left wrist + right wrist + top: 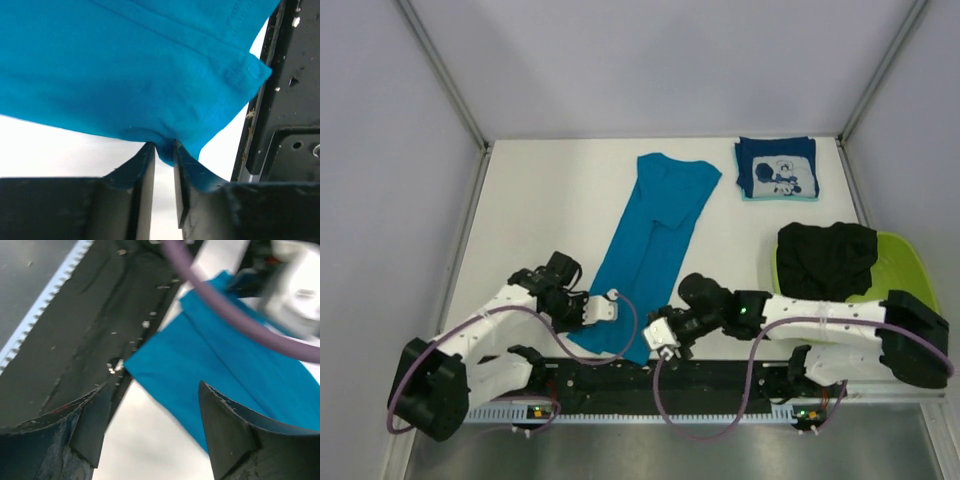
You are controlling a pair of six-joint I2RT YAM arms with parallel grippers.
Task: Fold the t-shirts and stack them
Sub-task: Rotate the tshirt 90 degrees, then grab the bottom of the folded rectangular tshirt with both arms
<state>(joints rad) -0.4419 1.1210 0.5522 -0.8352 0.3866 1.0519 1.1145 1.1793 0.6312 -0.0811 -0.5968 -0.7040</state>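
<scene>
The teal-blue t-shirt's near corner [641,355] [141,373] is opposite the left gripper's hem, and my right gripper needs to grab it next. Then the t-shirt's near end can fold over evenly.
The teal-blue t-shirt [650,245] lies folded lengthwise in a long strip down the middle of the table. My left gripper [612,306] is shut on its near left hem; the left wrist view shows the cloth [150,70] pinched between the jaws [164,152]. My right gripper [662,340] is open beside the strip's near right corner [165,370], with the corner just ahead of the spread jaws [155,410], not touching. The folded navy t-shirt with white cartoon print [777,168] lies at the back right. The black t-shirt [825,258] is bunched in the basin.
The lime-green plastic basin [902,262] stands at the right edge. A black rail [670,378] runs along the table's near edge, close under both grippers. A purple cable [235,315] crosses the right wrist view.
</scene>
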